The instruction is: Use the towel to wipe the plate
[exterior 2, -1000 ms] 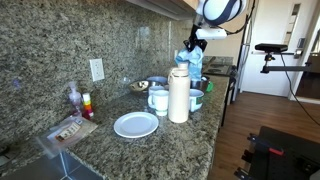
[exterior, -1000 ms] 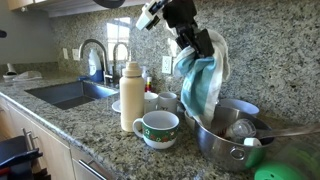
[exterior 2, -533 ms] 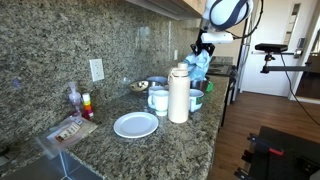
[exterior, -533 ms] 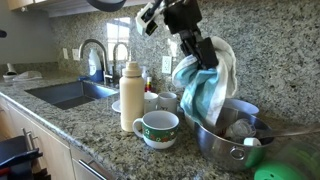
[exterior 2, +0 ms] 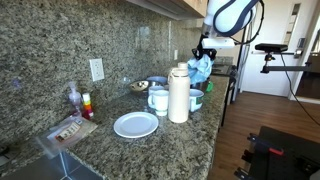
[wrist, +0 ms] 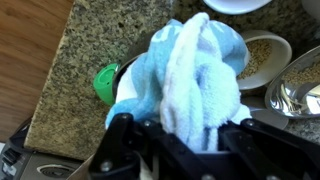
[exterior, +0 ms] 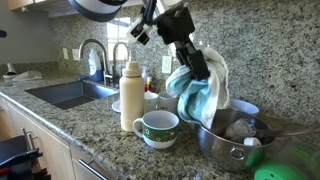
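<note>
The lower folds of the towel bunch against the steel bowl's rim [exterior: 199, 129] close beneath the gripper's fingers, so the gripper will release the towel.
The light-blue and white towel [exterior: 202, 90] hangs bunched from my gripper [exterior: 197, 70], which is shut on its upper part. Its lower end rests on the rim of the big steel bowl [exterior: 232, 137], to the right of the mug. In the wrist view the towel [wrist: 195, 70] fills the middle, pinched between the black fingers [wrist: 130, 140]. The white plate [exterior 2: 136, 124] lies flat on the granite counter, on the near side of the cream bottle and well apart from the towel [exterior 2: 200, 68] and gripper [exterior 2: 204, 55].
A tall cream bottle [exterior: 131, 97] and a green-patterned mug [exterior: 157, 128] stand between the plate and the bowls. A sink [exterior: 68, 93] with faucet [exterior: 95, 55] is further along. A green object [wrist: 105, 82] sits at the counter edge.
The gripper has tilted and carried the towel slightly lower and further over the steel bowl, away from the plate. The grip stays shut.
</note>
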`<move>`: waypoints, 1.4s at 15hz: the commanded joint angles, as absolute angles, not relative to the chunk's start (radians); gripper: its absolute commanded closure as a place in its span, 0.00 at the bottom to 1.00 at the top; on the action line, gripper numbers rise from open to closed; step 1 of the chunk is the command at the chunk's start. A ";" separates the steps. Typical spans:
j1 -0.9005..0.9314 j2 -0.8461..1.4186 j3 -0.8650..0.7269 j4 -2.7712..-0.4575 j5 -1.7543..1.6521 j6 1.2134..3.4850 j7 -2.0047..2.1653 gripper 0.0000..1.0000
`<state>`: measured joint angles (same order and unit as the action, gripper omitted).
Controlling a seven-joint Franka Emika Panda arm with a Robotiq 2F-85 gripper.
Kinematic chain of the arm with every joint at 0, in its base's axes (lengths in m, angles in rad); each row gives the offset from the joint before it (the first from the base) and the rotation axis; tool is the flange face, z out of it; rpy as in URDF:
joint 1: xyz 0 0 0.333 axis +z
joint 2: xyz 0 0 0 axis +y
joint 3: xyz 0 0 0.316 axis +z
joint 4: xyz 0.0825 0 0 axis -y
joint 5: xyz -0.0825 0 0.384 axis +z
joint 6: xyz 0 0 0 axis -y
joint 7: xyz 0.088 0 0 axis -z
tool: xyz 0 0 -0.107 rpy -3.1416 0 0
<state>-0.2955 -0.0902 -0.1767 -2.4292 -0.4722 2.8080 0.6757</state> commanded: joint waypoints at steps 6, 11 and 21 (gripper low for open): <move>-0.314 -0.112 -0.173 -2.449 -0.587 2.848 0.809 0.31; -0.308 -0.137 -0.169 -2.435 -0.647 2.835 0.846 0.00; 0.066 -0.300 -0.262 -2.359 0.007 2.603 0.201 0.00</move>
